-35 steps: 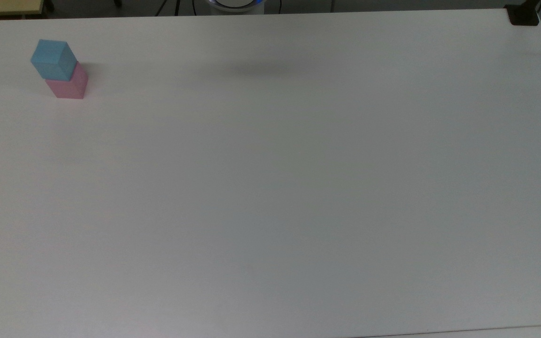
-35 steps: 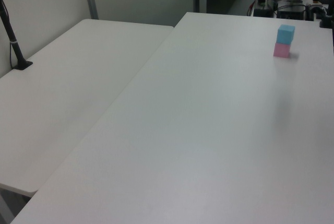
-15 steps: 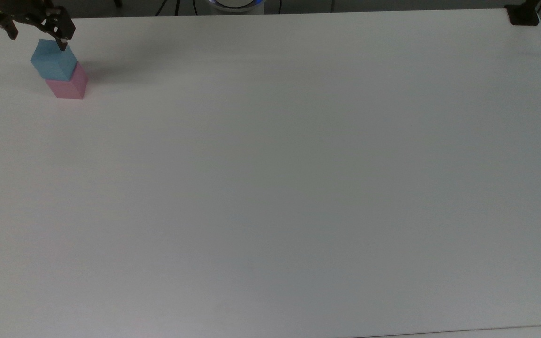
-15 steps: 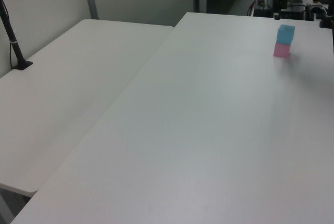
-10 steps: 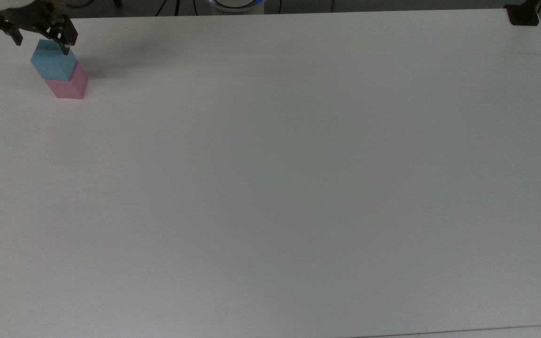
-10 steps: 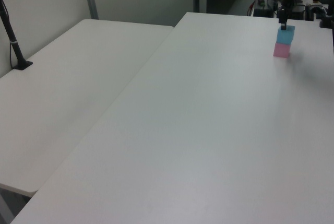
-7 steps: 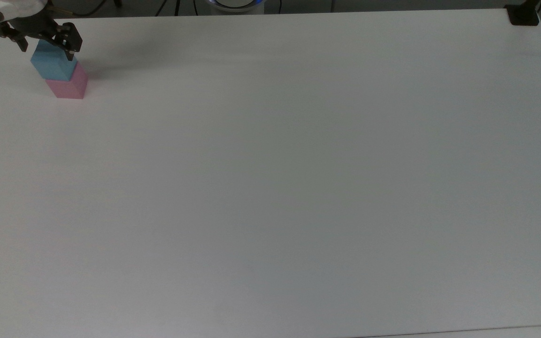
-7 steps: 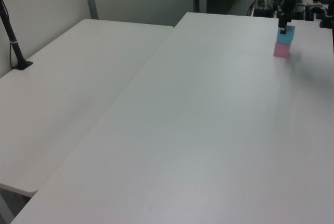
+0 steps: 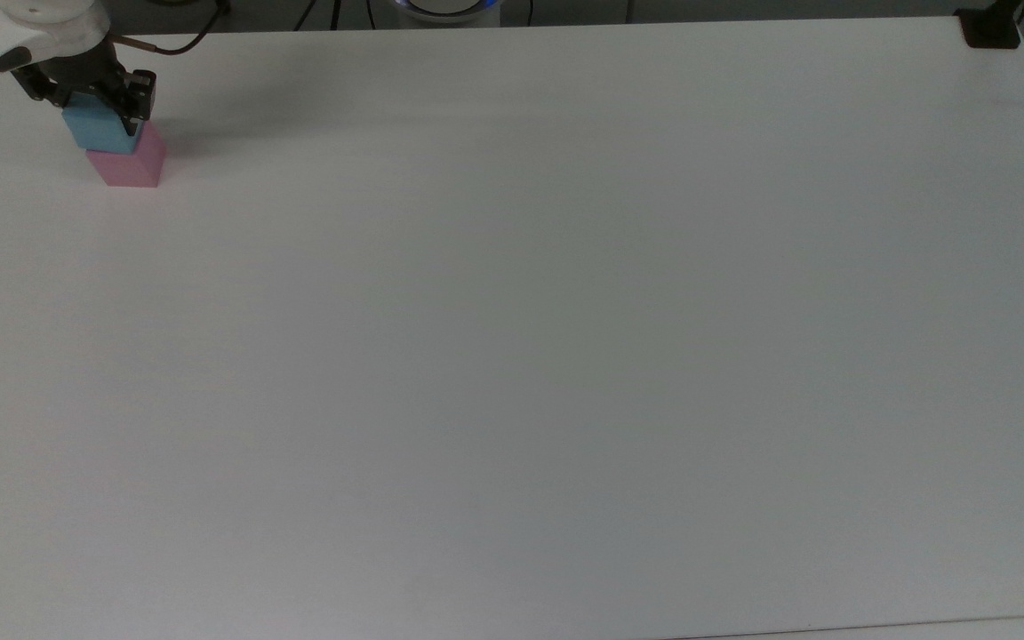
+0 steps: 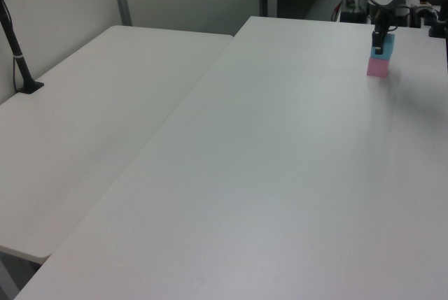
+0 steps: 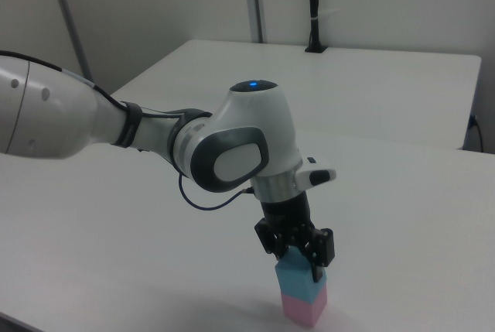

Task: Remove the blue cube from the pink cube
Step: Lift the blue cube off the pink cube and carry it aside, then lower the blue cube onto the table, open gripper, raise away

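I already grip the blue cube by its opposite sides with my gripper. Next I should lift the blue cube off the pink cube (image 10: 378, 68).
The light blue cube (image 9: 101, 133) stands on the pink cube (image 9: 132, 165) near the far left corner of the white table (image 9: 512, 338) in the top view. My gripper (image 9: 90, 107) has come down over the blue cube and closed on it, with one black finger on each side of it. In the right view the fingers (image 11: 319, 258) straddle the upper part of the blue cube (image 11: 298, 279), and the pink cube (image 11: 303, 307) sits under it. In the left view the stack, blue cube (image 10: 386, 47) on pink cube (image 10: 378, 68), is at the far right, with the gripper (image 10: 380, 40) on top.
A black clamp post (image 9: 992, 27) is fixed at the table's far right corner in the top view. The arm's base (image 9: 445, 7) stands at the far edge. A second white table (image 10: 84, 118) with a black post (image 10: 17, 55) adjoins in the left view.
The gripper came in from the top view's upper left and dropped over the blue cube until its fingers flank it. Both cubes have stayed where they were.
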`<action>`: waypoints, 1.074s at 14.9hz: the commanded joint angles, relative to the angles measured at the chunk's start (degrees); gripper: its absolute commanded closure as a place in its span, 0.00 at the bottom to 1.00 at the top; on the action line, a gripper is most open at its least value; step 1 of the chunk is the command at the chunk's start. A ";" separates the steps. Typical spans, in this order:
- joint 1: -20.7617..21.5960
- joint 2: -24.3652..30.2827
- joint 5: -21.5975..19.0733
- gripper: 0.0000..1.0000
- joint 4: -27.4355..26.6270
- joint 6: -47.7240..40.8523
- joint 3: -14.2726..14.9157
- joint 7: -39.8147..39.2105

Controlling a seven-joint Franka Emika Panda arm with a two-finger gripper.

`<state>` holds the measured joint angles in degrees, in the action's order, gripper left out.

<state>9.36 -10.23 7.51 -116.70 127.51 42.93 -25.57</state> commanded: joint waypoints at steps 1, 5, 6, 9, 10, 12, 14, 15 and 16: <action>2.85 1.53 -0.39 0.88 2.59 -3.65 -0.21 0.34; 3.47 0.74 -5.13 0.88 8.67 -5.96 -7.05 2.36; 3.47 0.30 -6.27 0.88 9.20 -5.69 -10.46 4.63; 5.13 -2.94 -8.39 0.86 12.80 -5.60 -19.00 11.65; 6.45 -5.31 -8.48 0.86 14.29 -5.60 -19.63 13.60; 9.87 -11.54 -10.66 0.86 19.38 -5.60 -20.77 18.52; 11.46 -14.54 -10.68 0.85 20.72 -5.52 -22.27 21.25; 12.25 -15.69 -10.50 0.82 20.89 -5.17 -22.45 22.31; 13.13 -16.66 -10.50 0.80 20.98 -3.69 -22.45 23.10</action>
<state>20.47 -22.83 -2.16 -98.55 123.20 20.48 -5.34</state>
